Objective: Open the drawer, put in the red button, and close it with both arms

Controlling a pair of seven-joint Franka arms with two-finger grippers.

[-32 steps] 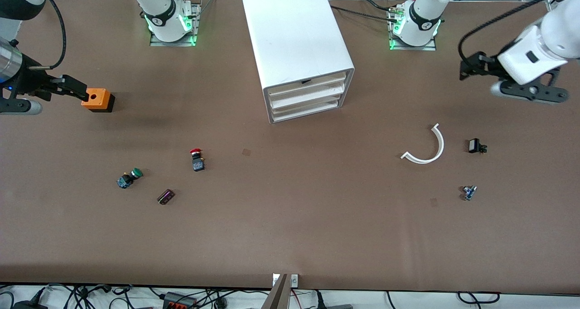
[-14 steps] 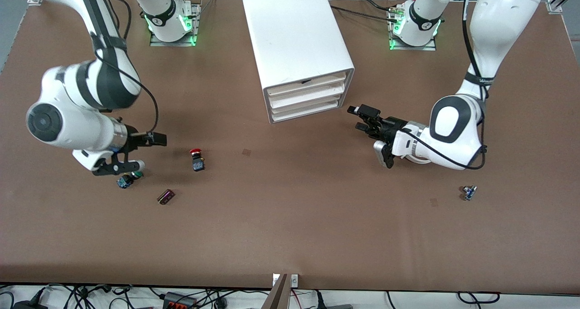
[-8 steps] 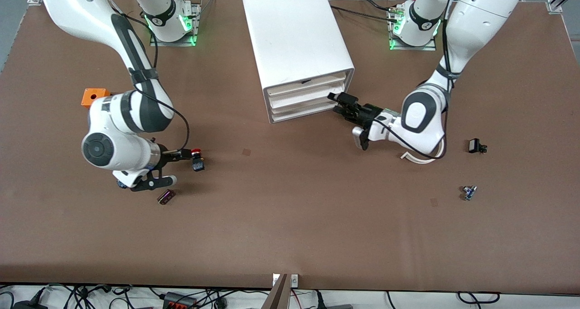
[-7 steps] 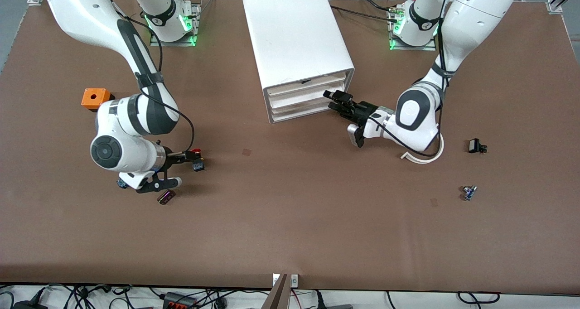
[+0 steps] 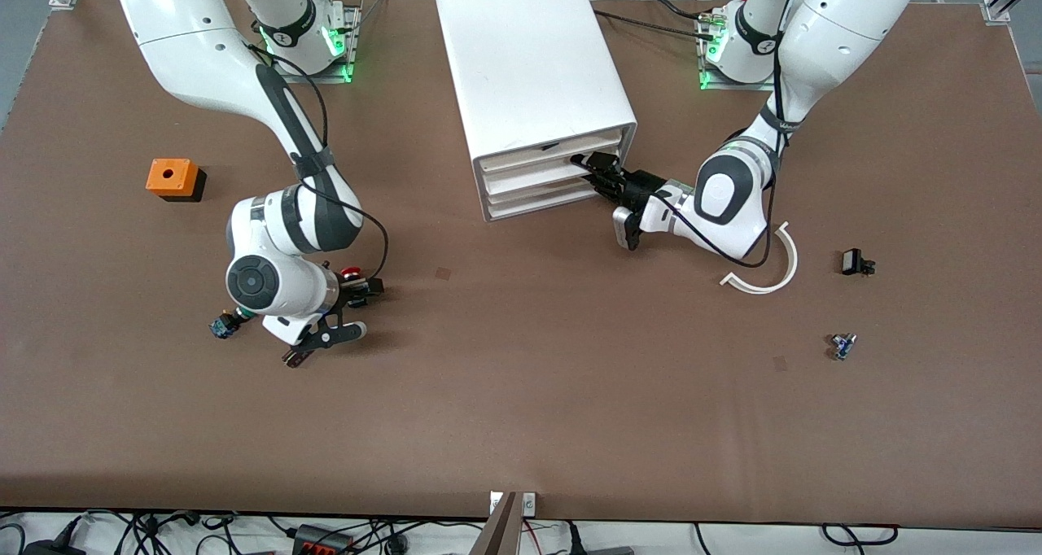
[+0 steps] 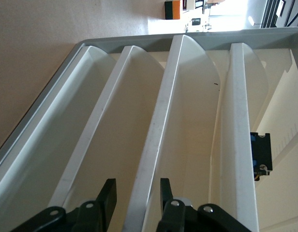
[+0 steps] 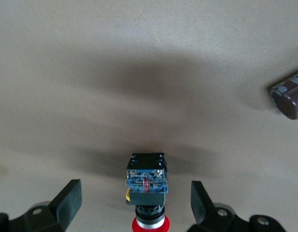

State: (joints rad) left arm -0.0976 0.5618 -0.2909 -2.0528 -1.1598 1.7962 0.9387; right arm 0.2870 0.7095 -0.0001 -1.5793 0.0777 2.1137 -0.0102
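My right gripper is to grab the red button by its blocky dark body (image 7: 147, 181) next, so that it can put the button into the drawer.
The white cabinet (image 5: 529, 58) stands at the robots' edge of the table, and all three drawers look shut. My left gripper (image 5: 588, 168) is at the cabinet's front. In the left wrist view it (image 6: 136, 186) is open, with the front lip of the middle drawer (image 6: 158, 121) between its fingers. The red button (image 5: 352, 275) lies on the table toward the right arm's end. My right gripper (image 5: 364, 285) is down at it. In the right wrist view it (image 7: 135, 189) is open, with the red button (image 7: 146, 186) lying between the fingers and touching neither.
An orange box (image 5: 172, 178) sits toward the right arm's end. A green-capped button (image 5: 221, 325) and a dark cylinder (image 7: 290, 94) lie close to the right gripper. A white curved strip (image 5: 769, 277) and two small parts (image 5: 855, 262) (image 5: 842, 345) lie toward the left arm's end.
Both arms have swung in from the table's ends. The right gripper came down around the red button. The left gripper moved up to the middle drawer's front. The button has not moved.
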